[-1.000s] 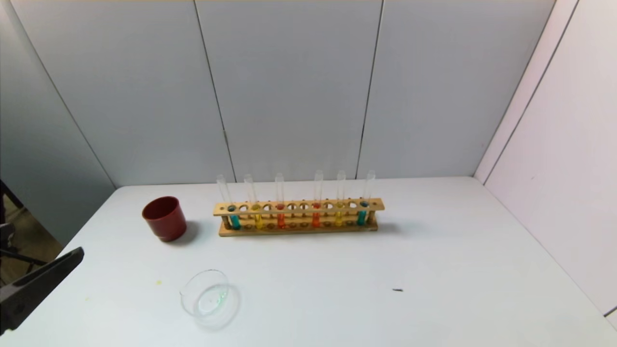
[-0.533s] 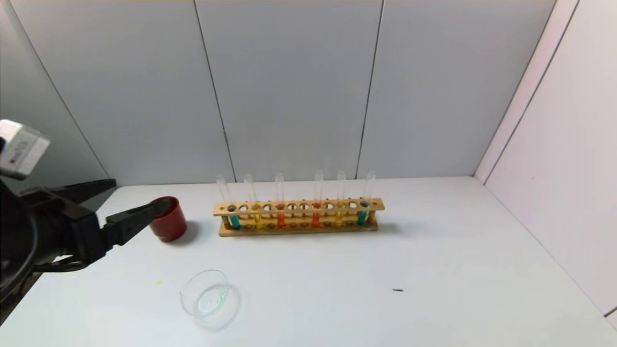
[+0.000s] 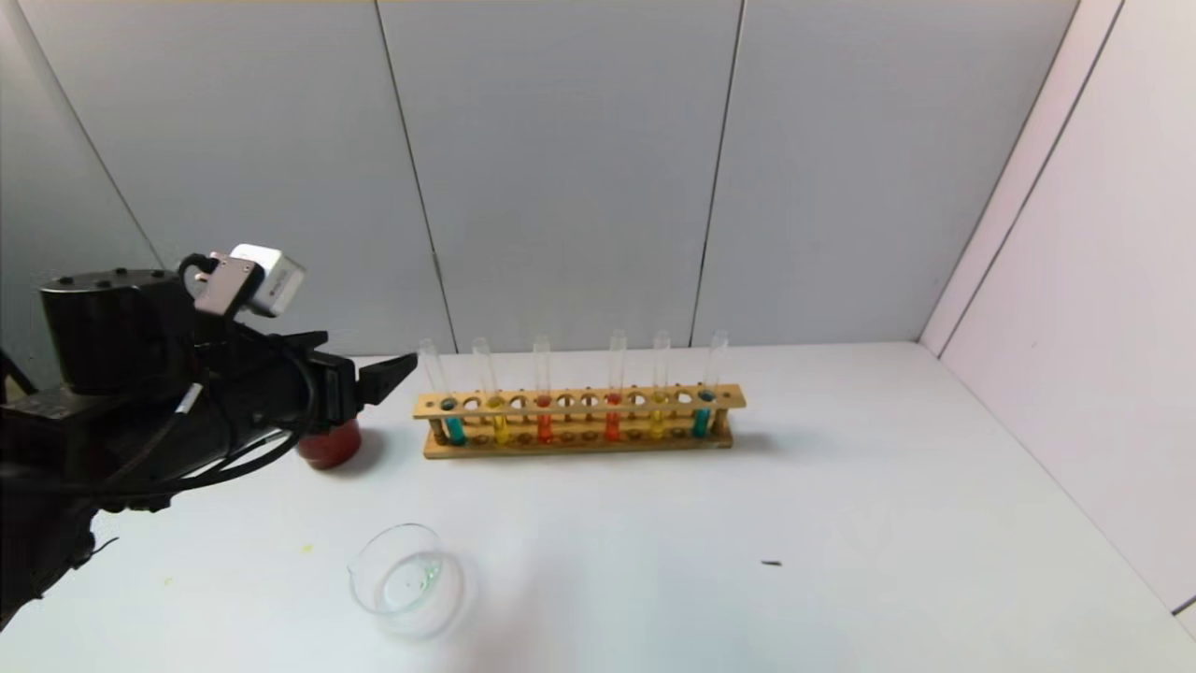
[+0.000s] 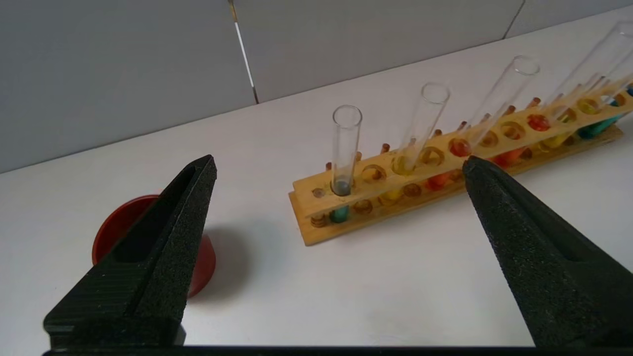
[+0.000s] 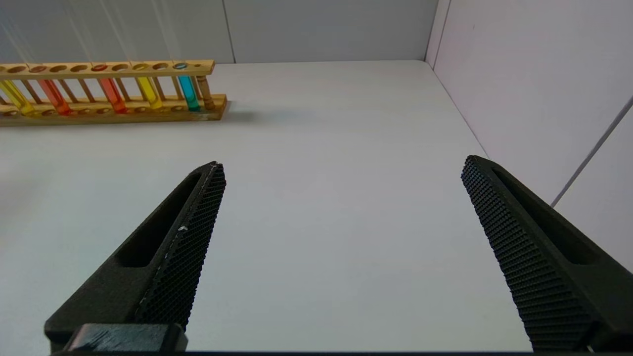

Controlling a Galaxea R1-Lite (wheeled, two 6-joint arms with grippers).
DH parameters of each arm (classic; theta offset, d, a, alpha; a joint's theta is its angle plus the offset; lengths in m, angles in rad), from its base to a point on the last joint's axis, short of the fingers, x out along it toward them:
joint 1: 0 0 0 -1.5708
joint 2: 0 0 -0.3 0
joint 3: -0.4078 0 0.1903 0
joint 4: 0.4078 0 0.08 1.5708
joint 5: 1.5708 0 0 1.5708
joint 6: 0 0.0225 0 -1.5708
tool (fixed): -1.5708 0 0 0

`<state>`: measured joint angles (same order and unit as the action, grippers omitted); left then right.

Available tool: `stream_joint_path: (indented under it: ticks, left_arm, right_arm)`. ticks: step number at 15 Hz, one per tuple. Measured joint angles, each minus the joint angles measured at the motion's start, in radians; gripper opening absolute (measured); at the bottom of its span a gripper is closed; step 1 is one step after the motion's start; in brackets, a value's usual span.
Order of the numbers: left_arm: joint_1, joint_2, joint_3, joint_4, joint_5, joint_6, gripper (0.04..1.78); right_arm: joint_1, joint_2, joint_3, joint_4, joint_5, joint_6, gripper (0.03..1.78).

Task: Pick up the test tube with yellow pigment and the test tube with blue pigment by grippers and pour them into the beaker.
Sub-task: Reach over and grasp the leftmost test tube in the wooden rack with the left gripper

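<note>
The wooden rack closes around the lower half of the blue tube. My left gripper should next hold the tube by its bare upper glass point(image 3: 434, 368) point(image 4: 345, 144) to pour it.
A wooden rack point(image 3: 579, 400) holds several tubes. A test tube with blue pigment point(image 3: 455, 428) stands at its left end, a test tube with yellow pigment point(image 3: 501, 428) beside it. Another yellow tube point(image 3: 657, 424) and blue tube point(image 3: 701, 422) stand near the right end. My left gripper point(image 3: 372, 360) hovers open and empty, just left of the rack; in its wrist view the left gripper point(image 4: 340, 160) frames the blue tube point(image 4: 345, 143), still short of it. The beaker point(image 3: 406, 581) sits at the front left. My right gripper point(image 5: 341, 165) is open over bare table.
A dark red cup point(image 3: 329, 449) stands left of the rack, partly hidden behind my left gripper. Two orange-red tubes point(image 3: 545, 428) fill the rack's middle. Grey wall panels close the back and a pale wall point(image 3: 1074, 280) the right side.
My left arm has risen from the lower left edge and swung right, its open gripper now over the red cup near the rack's left end. Tubes, beaker and cup have not moved.
</note>
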<state>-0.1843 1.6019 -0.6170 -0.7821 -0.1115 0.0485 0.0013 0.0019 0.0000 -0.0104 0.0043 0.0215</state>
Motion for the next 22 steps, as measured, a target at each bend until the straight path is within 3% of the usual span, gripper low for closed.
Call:
stream_joint_path:
  ticks: [9,15,22]
  left_arm:
    - [0.000,0.235,-0.099,-0.034,0.043,-0.001,1.75]
    - [-0.002,0.362,-0.112,-0.194,0.071,0.000,1.75]
    - [-0.016,0.431,-0.137,-0.239,0.081,-0.005,1.68]
  right_arm:
    - [0.000,0.000,0.000,0.000,0.000,0.000,1.74]
    - [0.000,0.000,0.000,0.000,0.000,0.000,1.74]
    - [0.000,0.000,0.000,0.000,0.000,0.000,1.74]
